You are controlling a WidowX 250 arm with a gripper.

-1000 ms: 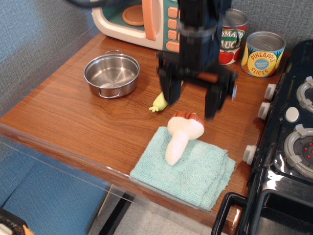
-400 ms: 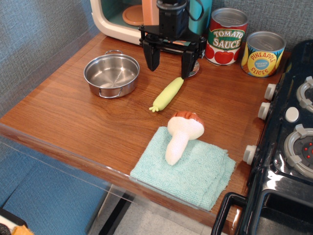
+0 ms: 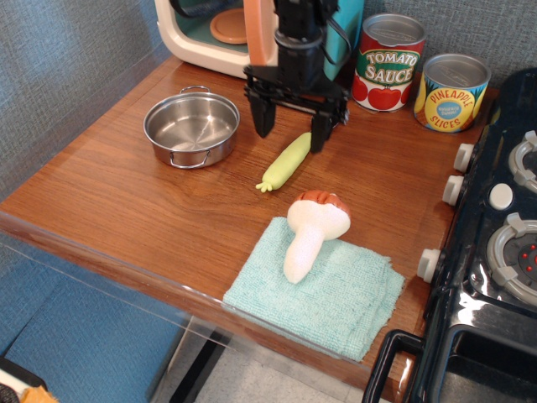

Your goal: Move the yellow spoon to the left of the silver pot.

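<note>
My gripper grabs the yellow spoon by its handle beside the bowl next, to set the spoon beside the silver pot [image 3: 192,128].
The yellow spoon [image 3: 286,161] lies on the wooden table, its pale yellow-green handle running diagonally from upper right to lower left; its silver bowl is hidden behind my gripper. The silver pot [image 3: 192,128] stands empty to the spoon's left. My black gripper [image 3: 291,134] hangs open just above the spoon's upper end, one finger on each side of it, holding nothing.
A white mushroom with a brown cap [image 3: 312,228] lies on a teal cloth [image 3: 323,292] near the front edge. A toy microwave [image 3: 226,34] stands at the back. A tomato sauce can [image 3: 388,73] and a pineapple can [image 3: 452,91] stand back right. A toy stove [image 3: 495,252] lies to the right.
My gripper moved away from the camera to the back of the table, uncovering the spoon, then came down slightly over the spoon's upper end. The spoon, pot and mushroom have not moved.
</note>
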